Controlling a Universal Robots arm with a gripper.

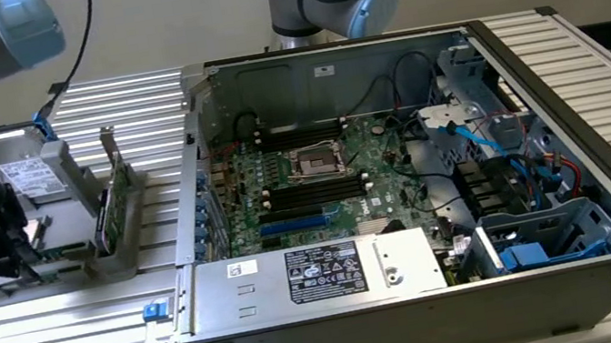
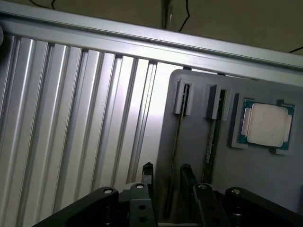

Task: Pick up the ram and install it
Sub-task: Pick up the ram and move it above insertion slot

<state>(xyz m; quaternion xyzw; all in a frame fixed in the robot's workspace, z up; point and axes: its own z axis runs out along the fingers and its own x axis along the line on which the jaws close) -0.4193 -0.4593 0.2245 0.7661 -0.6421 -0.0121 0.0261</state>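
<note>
The sides of the holder's slot close around the end of the nearer ram. My gripper next needs to grab its bare middle part across its flat sides to install the ram.
Two thin green ram sticks stand on edge in slots of a grey holder. In the wrist view my gripper is open, its dark fingers on either side of the nearer ram stick, apart from it. The second ram stick stands in the slot beside it. In the exterior view the gripper hangs low over the holder at the exterior view's left, beside the open computer case. Black memory slots lie on the motherboard inside the case.
A square processor chip rests in a pocket of the holder. A green card with a silver bracket stands upright between the gripper and the case. A power supply and cables crowd the case. The ribbed metal table surrounds everything.
</note>
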